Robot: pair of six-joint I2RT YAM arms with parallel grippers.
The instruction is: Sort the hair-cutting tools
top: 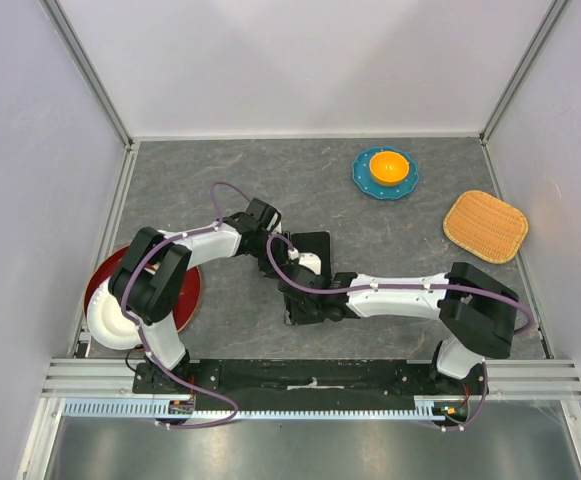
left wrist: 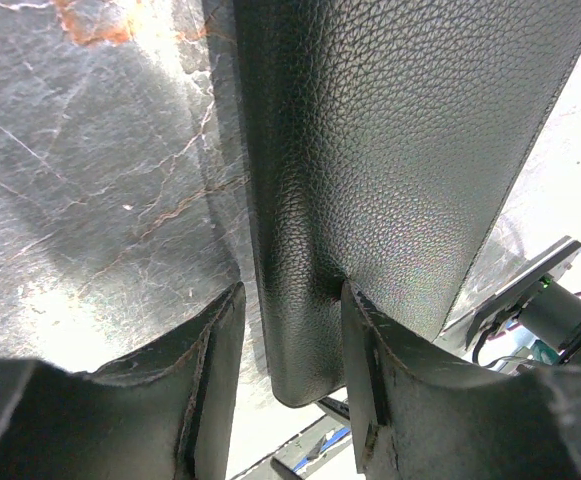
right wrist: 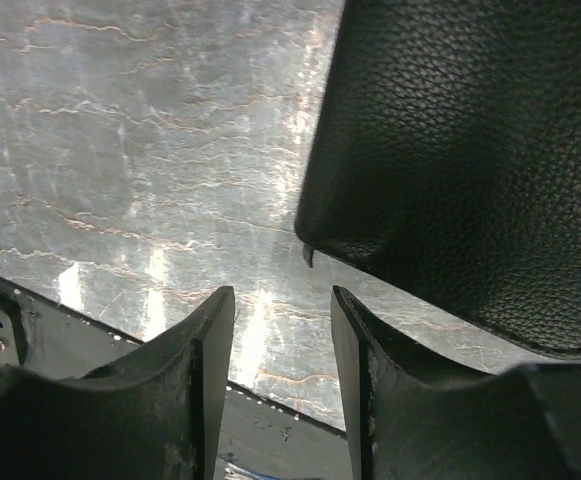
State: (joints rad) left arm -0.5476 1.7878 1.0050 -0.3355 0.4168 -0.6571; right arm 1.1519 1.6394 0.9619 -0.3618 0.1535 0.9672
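Note:
I need to grab the small dark tip (right wrist: 309, 256) at the case's rounded corner next with my right gripper. That is to zip the case shut, as no tools are left lying on the table.
The hair-cutting tools are hidden in every view. A black grained folding case (top: 315, 242) sits mid-table where both arms meet. My left gripper (top: 274, 245) (left wrist: 292, 300) stands open around a raised flap of the case (left wrist: 390, 150); the right finger (left wrist: 362, 350) touches the leather and a narrow gap shows beside the left finger (left wrist: 220, 340). My right gripper (top: 298, 300) (right wrist: 282, 300) is open over bare table, nothing between its fingers. The case's rounded corner (right wrist: 450, 150) lies just ahead and to the right of it, with a small dark tip poking out beneath.
A red plate (top: 182, 292) with a white bowl (top: 108, 320) on it sits at the left edge. A teal plate (top: 362, 180) holding an orange bowl (top: 389, 165) is at the back. A woven mat (top: 485, 226) lies at the right. Walls enclose three sides.

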